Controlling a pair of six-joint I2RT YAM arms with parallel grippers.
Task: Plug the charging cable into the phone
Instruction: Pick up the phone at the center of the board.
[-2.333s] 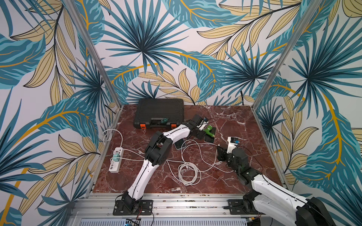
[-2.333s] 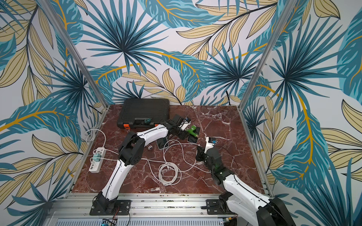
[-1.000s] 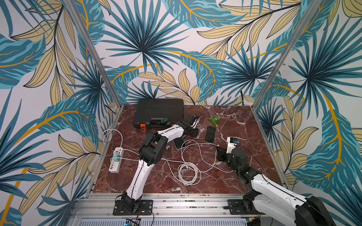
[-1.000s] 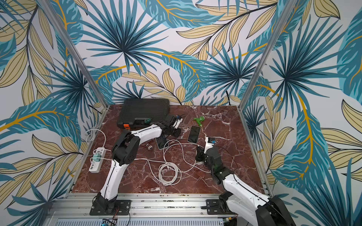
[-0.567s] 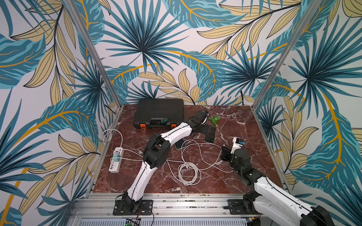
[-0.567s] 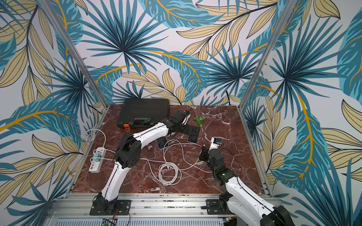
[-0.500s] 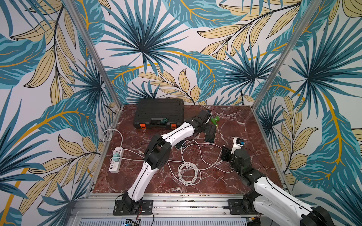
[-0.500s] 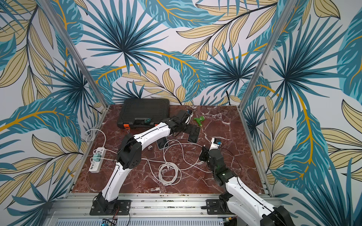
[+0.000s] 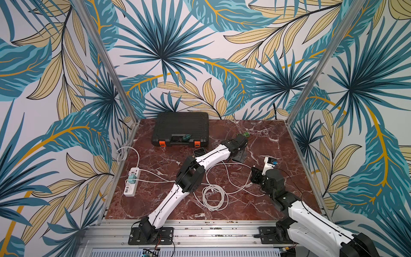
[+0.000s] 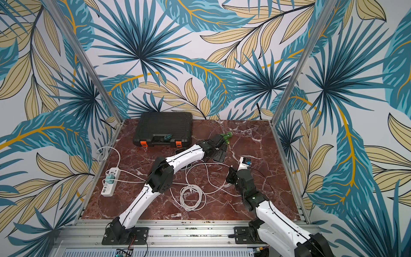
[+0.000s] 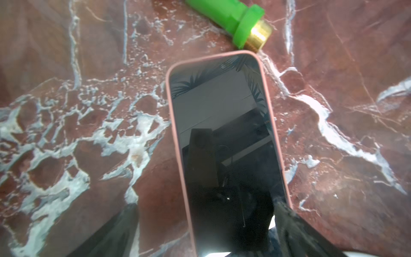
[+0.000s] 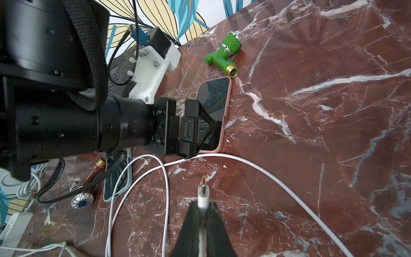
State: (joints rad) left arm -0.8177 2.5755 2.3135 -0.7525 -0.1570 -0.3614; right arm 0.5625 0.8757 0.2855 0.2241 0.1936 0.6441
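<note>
To plug in the charging cable, my left gripper will next grab the phone (image 9: 239,156) across its long side edges. That keeps its short ends clear.
The phone (image 11: 224,133), in a pink case with a dark screen, lies flat on the marble next to a green hose fitting (image 11: 233,20). My left gripper (image 11: 204,231) is open low over the phone's near end, one finger on each side. It also shows in the right wrist view as left gripper (image 12: 200,129) over the phone (image 12: 216,95). In both top views the left arm covers most of the phone (image 9: 239,156) (image 10: 219,157). My right gripper (image 12: 203,207) is shut on the white charging cable's plug (image 12: 203,191). The plug's metal tip points toward the phone, a short way off.
The cable's slack lies coiled (image 9: 213,197) mid-table and runs to a white power strip (image 9: 131,182) at the left edge. A black tool case (image 9: 181,129) sits at the back. A second phone in a pale blue case (image 12: 117,178) and a small jewelled knob (image 12: 82,203) lie under the left arm.
My left arm swung right, over the phone, and its gripper opened wide. My right arm shifted slightly right and nearer, still holding the plug.
</note>
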